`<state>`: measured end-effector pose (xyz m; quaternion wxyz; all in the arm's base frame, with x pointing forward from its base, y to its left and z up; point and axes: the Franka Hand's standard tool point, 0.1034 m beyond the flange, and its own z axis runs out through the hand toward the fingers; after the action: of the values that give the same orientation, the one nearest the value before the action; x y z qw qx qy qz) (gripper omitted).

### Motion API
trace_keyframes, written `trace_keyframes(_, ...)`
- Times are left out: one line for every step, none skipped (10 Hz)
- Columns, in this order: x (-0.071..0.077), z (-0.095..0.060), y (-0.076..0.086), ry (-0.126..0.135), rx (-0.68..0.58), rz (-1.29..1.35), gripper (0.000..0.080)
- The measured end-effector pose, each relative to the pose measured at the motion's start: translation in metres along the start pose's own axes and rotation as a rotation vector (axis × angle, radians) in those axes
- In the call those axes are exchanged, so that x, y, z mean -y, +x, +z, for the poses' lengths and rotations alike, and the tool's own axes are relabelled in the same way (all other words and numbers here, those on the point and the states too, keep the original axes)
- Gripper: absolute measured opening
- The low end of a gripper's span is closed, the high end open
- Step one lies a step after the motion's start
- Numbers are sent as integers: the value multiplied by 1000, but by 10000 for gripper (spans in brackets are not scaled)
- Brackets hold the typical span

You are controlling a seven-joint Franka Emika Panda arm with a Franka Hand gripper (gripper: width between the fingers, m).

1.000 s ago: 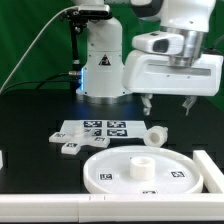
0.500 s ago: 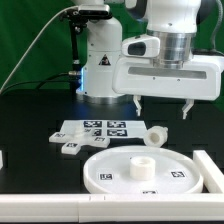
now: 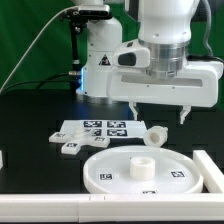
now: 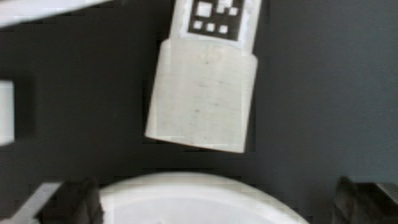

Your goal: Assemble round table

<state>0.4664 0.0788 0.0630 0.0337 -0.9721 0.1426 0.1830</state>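
I will next grab the leg by its plain end [image 4: 199,124]. Then the leg's tagged end can go into the middle part of the disc.
The large white disc [image 3: 140,172] with a raised rim and central hub [image 3: 144,164] lies flat at the front of the table. The short white leg [image 3: 155,134] lies on its side just behind the disc. A small white piece [image 3: 68,149] lies at the exterior view's left of it. My gripper [image 3: 158,116] hangs open and empty above the leg, clear of it. In the wrist view my gripper [image 4: 214,205] is open with the rounded white edge of the disc [image 4: 196,195] between the dark fingertips.
The marker board [image 3: 95,129] lies behind the disc. A white block [image 3: 207,166] stands at the exterior view's right and a white bar [image 3: 60,205] runs along the front. In the wrist view the smooth white leg [image 4: 205,95] carries a tag.
The arm and gripper have moved toward the exterior view's left and a little lower, coming over the leg. The parts on the table have not moved.
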Motion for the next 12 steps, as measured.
trace_keyframes(-1, -2, 6, -6, 64, 5, 649)
trace_keyframes(-1, 0, 5, -11, 94, 3, 649)
trace_keyframes(-5, 2, -1, -25, 179, 4, 649)
trace_keyframes(-6, 2, 3, -32, 231, 10, 649)
trace_keyframes(-4, 2, 8, -27, 212, 10, 649)
trace_keyframes(-3, 5, 3, -16, 249, 25, 649)
trace_keyframes(1, 9, -1, 22, 315, 85, 649)
trace_keyframes(3, 10, 1, 49, 350, 113, 649)
trace_keyframes(5, 10, 2, 48, 340, 107, 649)
trace_keyframes(6, 10, 1, 47, 340, 105, 649)
trace_keyframes(5, 10, 1, 47, 341, 106, 649)
trace_keyframes(5, 11, 1, 48, 342, 108, 649)
